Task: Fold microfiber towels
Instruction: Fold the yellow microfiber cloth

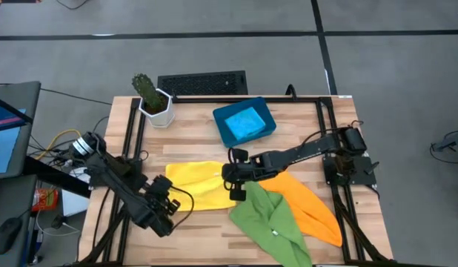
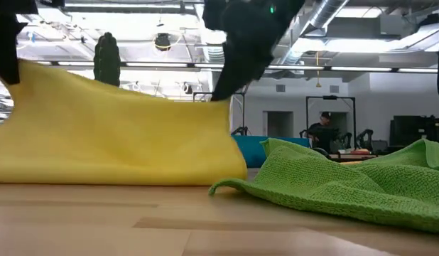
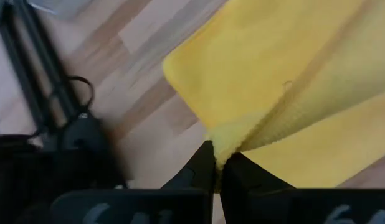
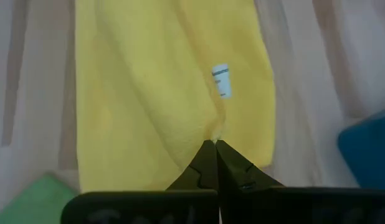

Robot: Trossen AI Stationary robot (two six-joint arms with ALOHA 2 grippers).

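My left gripper should move the yellow towel's raised hem (image 3: 265, 123) about 5 cm down and about 5 cm toward the far corner (image 3: 174, 64) until both edges meet and only then release it, because the hem stops short of that corner.
The yellow towel (image 1: 196, 184) lies at the table's middle, its upper edge raised between both grippers and its lower part (image 2: 120, 167) on the wood. My left gripper (image 1: 170, 196) is shut on its left end, my right gripper (image 1: 236, 190) on its right end. The green towel (image 1: 272, 221) lies crumpled at the near right, partly over the orange towel (image 1: 312, 206). The light blue towel (image 1: 245, 120) lies in the dark-blue tray (image 1: 220, 132) at the far middle. My left gripper pinches a bunched bit of the yellow towel's left edge (image 3: 225, 138) between its two fingers, where layers meet in a fold. The cloth is raised there and slopes down away from the fingers. My right gripper pinches the yellow towel's right edge (image 4: 215, 132) between its two fingers, close to the small white label (image 4: 221, 81). The fingers come from above (image 2: 230, 78). The cloth hangs below them, its lower part on the table.
A potted cactus (image 1: 150, 98) stands at the far left of the table. A dark keyboard-like grille (image 1: 202, 83) lies beyond the far edge. Bare wood shows in front of the yellow towel (image 1: 207, 237). A person sits far off in the room (image 2: 323, 128).
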